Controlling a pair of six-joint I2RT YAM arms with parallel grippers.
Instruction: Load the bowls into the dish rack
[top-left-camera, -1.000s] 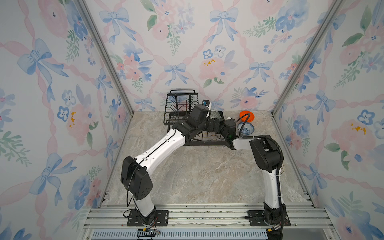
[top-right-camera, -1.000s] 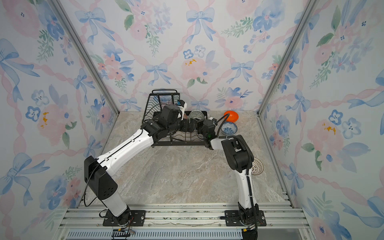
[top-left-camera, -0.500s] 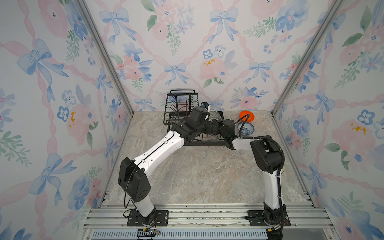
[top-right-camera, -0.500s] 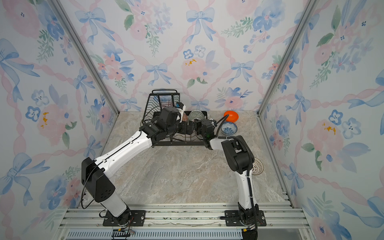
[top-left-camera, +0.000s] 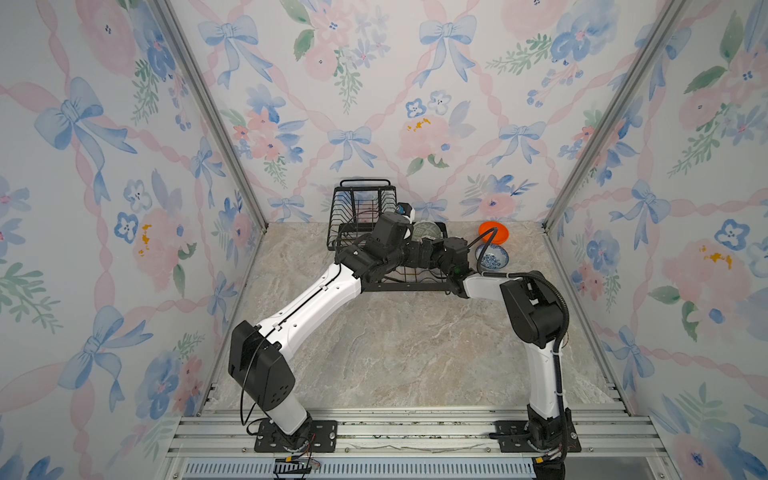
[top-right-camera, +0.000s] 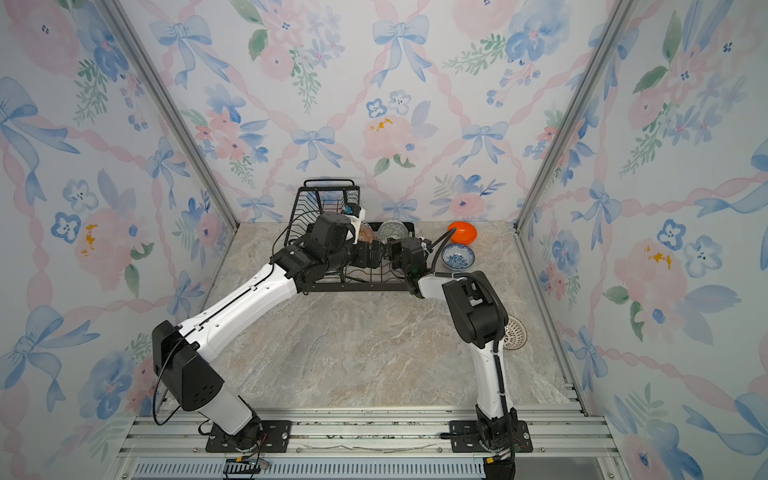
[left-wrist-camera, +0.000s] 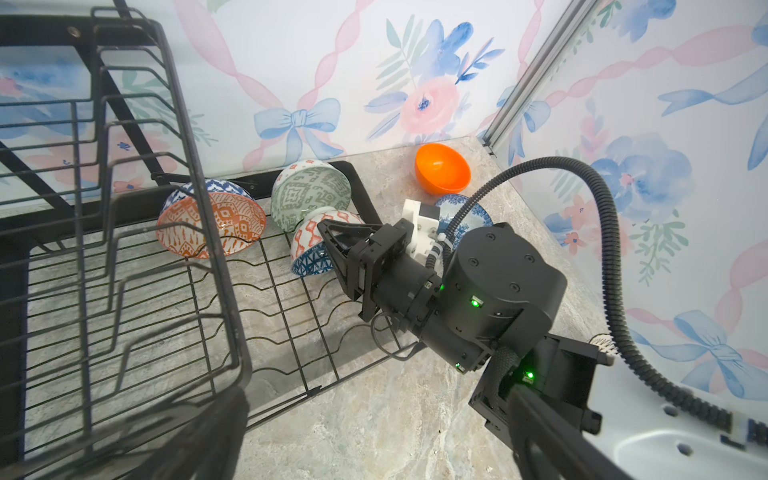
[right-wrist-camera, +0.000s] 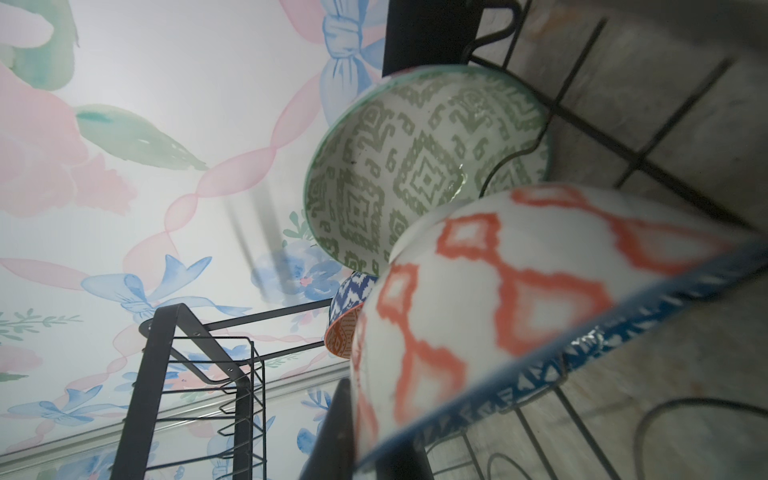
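My right gripper is holding the orange lattice bowl and should let go of it now, because the bowl's lower rim is among the rack's base wires beside the grey-green bowl.
The black wire dish rack stands at the back wall. On its flat base lean an orange-white patterned bowl and a grey-green patterned bowl. My right gripper is shut on the rim of a third bowl, white with orange lattice outside and dark blue inside, tilted over the base. My left gripper hangs open and empty at the rack's front edge. A plain orange bowl and a blue floral bowl sit on the table right of the rack.
A white bowl with dark lattice lies near the right wall, half hidden behind my right arm. The raised basket is close beside my left gripper. Both forearms cross over the rack's base. Marbled table spreads in front.
My left arm has drawn slightly left. The right gripper has stayed over the rack's base with its bowl.
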